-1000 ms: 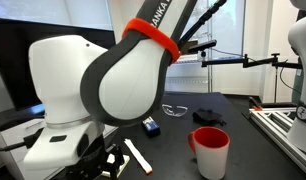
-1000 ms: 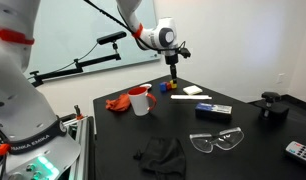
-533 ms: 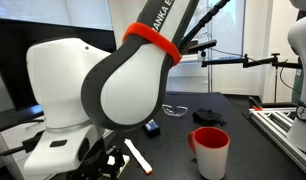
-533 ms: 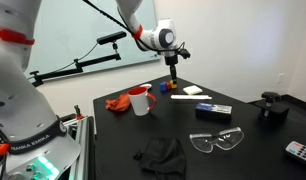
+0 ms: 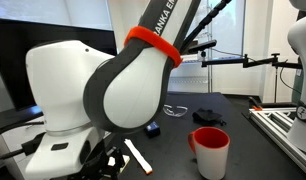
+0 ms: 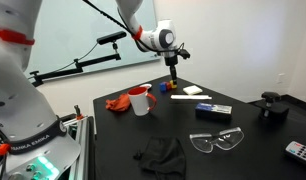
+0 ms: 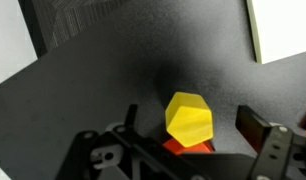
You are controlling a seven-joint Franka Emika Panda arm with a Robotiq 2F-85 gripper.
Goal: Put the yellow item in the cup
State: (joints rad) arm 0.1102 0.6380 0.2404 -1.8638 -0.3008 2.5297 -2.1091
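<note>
I will close my gripper on the yellow item now. Both fingers reach down on either side of its upper part [image 7: 189, 114], above the red piece [image 7: 183, 146].
The yellow item [image 7: 189, 118] is a small bright yellow block that stands on the black table beside a small red piece [image 7: 183, 146]. My gripper [image 7: 191, 128] is open and hangs straight over it, with one finger on each side and a gap to both. In an exterior view the gripper [image 6: 174, 80] points down at the far side of the table, to the right of the red cup [image 6: 140, 100]. The cup stands upright and shows its red inside in an exterior view [image 5: 210, 150].
An orange cloth [image 6: 117, 103] lies beside the cup. A pale pad [image 6: 194, 91], a cream stick [image 6: 180, 97], a black box [image 6: 214, 110], safety glasses [image 6: 218, 142], a black cloth [image 6: 161, 152] and a black object [image 6: 270, 105] lie on the table.
</note>
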